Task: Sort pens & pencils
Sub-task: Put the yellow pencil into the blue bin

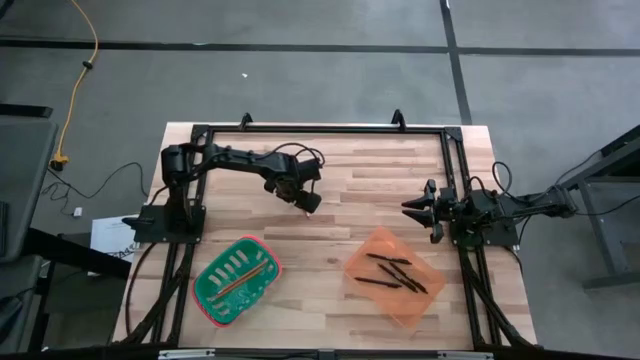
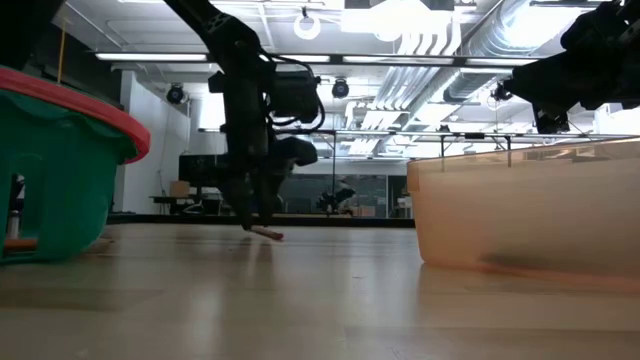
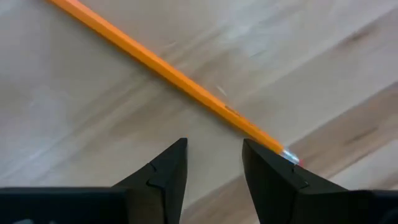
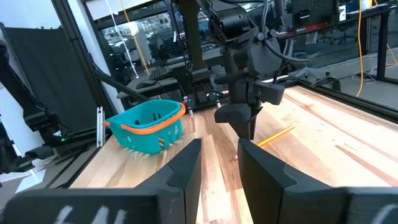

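Observation:
I should next grab the pencil by its body (image 3: pixel 250 129) beside the eraser with my left gripper. Then I can sort the pencil into the green basket.
One orange-yellow pencil (image 3: pixel 168 70) lies flat on the wooden table, near its middle. My left gripper (image 3: pixel 214 158) is open and low over it, pointing down, with the pencil's eraser end (image 3: pixel 291 157) right at one fingertip. The low view shows this gripper (image 2: pixel 258 222) just above the eraser end (image 2: pixel 268 233). Several black pens (image 1: pixel 392 272) lie in the orange bin (image 1: pixel 372 243). A pencil (image 1: pixel 240 281) lies in the green basket (image 1: pixel 212 268). My right gripper (image 4: pixel 219 155) is open and waits at the table's right side (image 1: pixel 415 208). My left gripper stands open over the pencil's eraser end (image 3: pixel 291 157), coming from above. That end runs behind one fingertip (image 3: pixel 264 163), and I cannot tell whether the finger touches it. The pencil lies flat on the table.
The green basket (image 2: pixel 60 160) sits near the table's near-left corner and the orange bin (image 2: pixel 520 215) near the near-right. A black frame (image 1: pixel 330 128) runs along the far edge and both sides. Bare wood (image 1: pixel 380 185) lies between the two grippers.

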Motion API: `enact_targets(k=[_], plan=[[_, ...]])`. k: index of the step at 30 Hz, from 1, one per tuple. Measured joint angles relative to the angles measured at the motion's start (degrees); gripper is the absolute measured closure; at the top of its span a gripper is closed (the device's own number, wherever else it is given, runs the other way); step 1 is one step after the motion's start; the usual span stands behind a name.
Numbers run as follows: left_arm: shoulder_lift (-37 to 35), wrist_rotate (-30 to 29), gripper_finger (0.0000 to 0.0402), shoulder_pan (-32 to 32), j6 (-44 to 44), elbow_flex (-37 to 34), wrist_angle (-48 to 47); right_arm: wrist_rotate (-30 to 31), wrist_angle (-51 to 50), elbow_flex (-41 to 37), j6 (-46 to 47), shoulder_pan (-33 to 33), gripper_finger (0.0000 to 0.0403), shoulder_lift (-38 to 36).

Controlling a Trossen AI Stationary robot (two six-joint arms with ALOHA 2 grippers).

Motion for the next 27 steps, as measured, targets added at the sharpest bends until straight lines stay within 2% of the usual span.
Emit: enact_targets(k=[5,14,27], plan=[[-0.7,-0.7,0.0259,0.0,0.2,0.0,0.6,0.0,0.0,0.0,0.0,0.0,0.0306,0.0],[-0.7,-6.7,0.0259,0.0,-0.3,0.0,3.1,0.0,0.0,0.0,0.0,0.0,0.0306,0.0],[2.9,-8.5,0.0259,0.0,0.7,0.3,3.4,0.0,0.0,0.0,0.0,0.0,0.0306,0.0]])
